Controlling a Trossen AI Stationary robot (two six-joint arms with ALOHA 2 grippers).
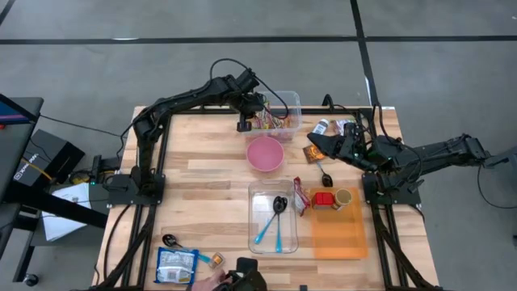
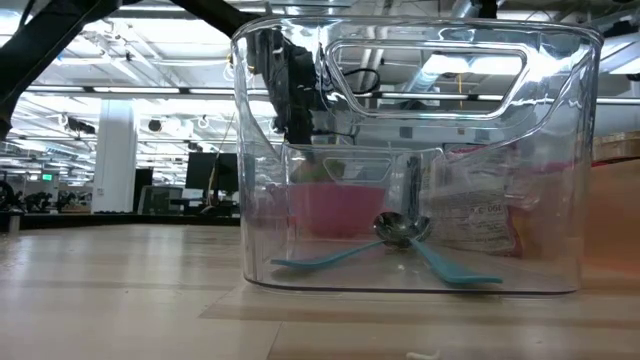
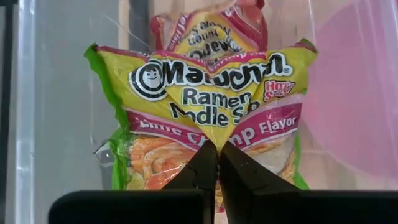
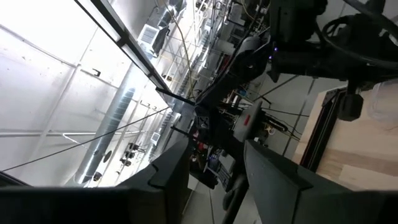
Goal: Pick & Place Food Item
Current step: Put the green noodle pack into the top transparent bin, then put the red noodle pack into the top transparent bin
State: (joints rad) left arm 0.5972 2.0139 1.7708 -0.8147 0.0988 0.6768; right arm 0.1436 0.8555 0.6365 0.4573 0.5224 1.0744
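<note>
The ramen packet (image 3: 205, 112) is inside the clear bin's rim over other packets and would rest there, so my left gripper needs to release it.
A yellow-and-green ramen noodle packet (image 3: 211, 93) is in my left gripper (image 3: 218, 155), which is shut on it. In the high view this gripper (image 1: 245, 123) stands at the near-left corner of a clear bin (image 1: 289, 99) at the table's far edge. The bin holds more ramen packets (image 3: 217, 28). A pink bowl (image 1: 265, 153) stands just in front of the bin. My right gripper (image 1: 323, 145) waits over the table's right side, raised and open, with nothing between its fingers (image 4: 168, 171). My left gripper pinches the packet's wrapper between its two fingers, at the middle of the printed face. The fingers slant down from above. The wrapper puckers into a V at the pinch, and the packet hangs beyond the fingertips over the bin.
A clear container (image 1: 273, 218) with teal spoons sits mid-table. An orange board (image 1: 338, 234) with a red item and a small cup lies to its right. Small bottles (image 1: 323, 127) and a brown packet (image 1: 313, 152) lie near the right gripper. A blue packet (image 1: 176, 265) and a person's hand (image 1: 216, 281) are at the near edge.
</note>
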